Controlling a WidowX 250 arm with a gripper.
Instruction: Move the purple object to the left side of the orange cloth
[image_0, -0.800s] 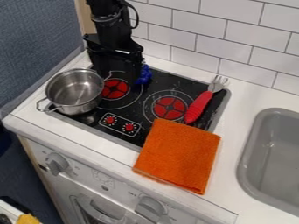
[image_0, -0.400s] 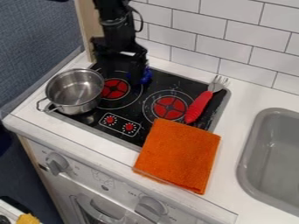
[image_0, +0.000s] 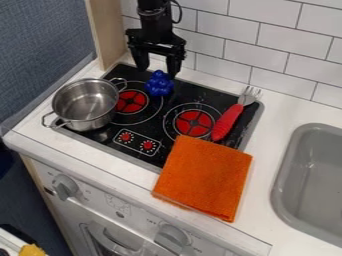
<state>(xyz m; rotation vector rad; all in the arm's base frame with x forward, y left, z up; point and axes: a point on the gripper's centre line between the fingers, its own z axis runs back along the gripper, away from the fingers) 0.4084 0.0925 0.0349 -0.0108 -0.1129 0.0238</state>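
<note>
The blue-purple object needs to move onto the orange cloth (image_0: 205, 177), so my gripper should next grab the object by its bumpy bunched body.
The gripper (image_0: 157, 71) hangs over the back of the stove, open, with its two fingers spread on either side of the top of a blue-purple bunch-shaped object (image_0: 159, 84). That object sits on the black stovetop behind the burners; whether the fingers touch it, I cannot tell. An orange cloth (image_0: 205, 177) lies folded over the stove's front right edge and the white counter.
A metal pot (image_0: 85, 106) stands on the stove's left side, its far handle near the object. A red-handled fork (image_0: 230, 119) lies on the stove's right side. The grey sink (image_0: 292, 175) is at the right, the tiled wall behind.
The gripper has moved right from above the stove's back left corner to the blue-purple object, which now shows more fully. Pot, fork and cloth have stayed put.
</note>
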